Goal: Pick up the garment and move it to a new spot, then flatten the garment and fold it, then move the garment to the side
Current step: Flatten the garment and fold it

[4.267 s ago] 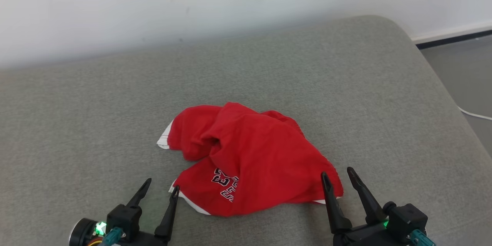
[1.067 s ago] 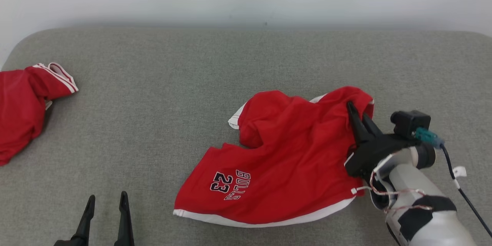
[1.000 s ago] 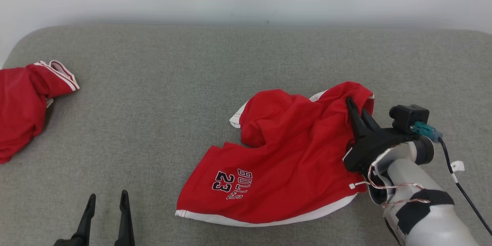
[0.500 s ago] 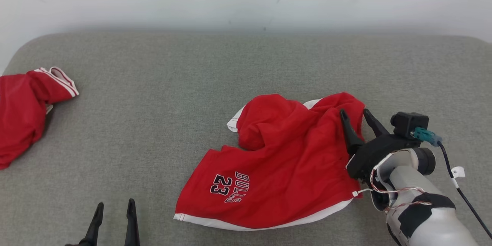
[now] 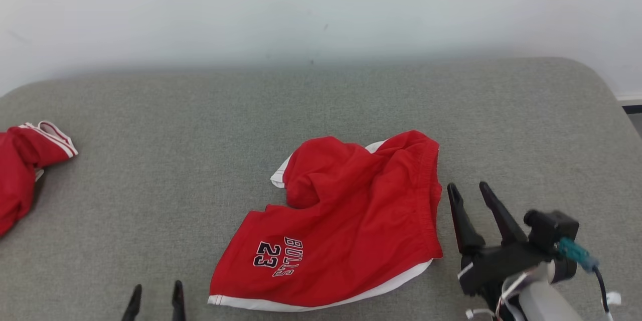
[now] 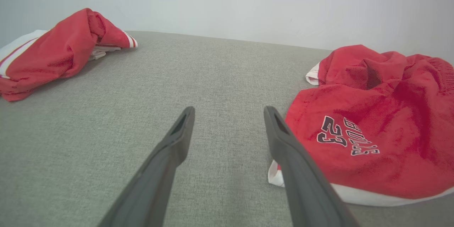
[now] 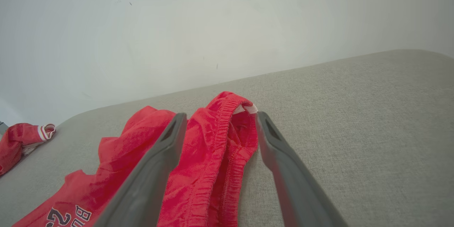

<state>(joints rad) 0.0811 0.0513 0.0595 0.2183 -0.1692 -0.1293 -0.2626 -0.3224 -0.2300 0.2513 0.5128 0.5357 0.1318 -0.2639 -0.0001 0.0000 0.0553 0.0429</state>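
My left gripper grabs the red shorts by their white hem corner next, where the hem's edge curls up, since the shorts' printed leg lies flat on the cushion.
The garment is a pair of red shorts with white trim and "BULLS 23" print, lying rumpled on the grey cushion. Its elastic waistband faces right and its upper left part is bunched into a hump. My right gripper stands open just right of the waistband, apart from the cloth. In the right wrist view the waistband lies beyond and between the spread fingers of that gripper. My left gripper is open and empty at the bottom left. In its wrist view the garment lies to the right.
A second red garment with striped trim lies bunched at the cushion's far left. A pale wall runs behind the cushion. The cushion's rounded right corner drops to the floor.
My right gripper has opened, let go of the waistband and drawn back toward me. The garment has settled on the cushion. The head camera has shifted as well.
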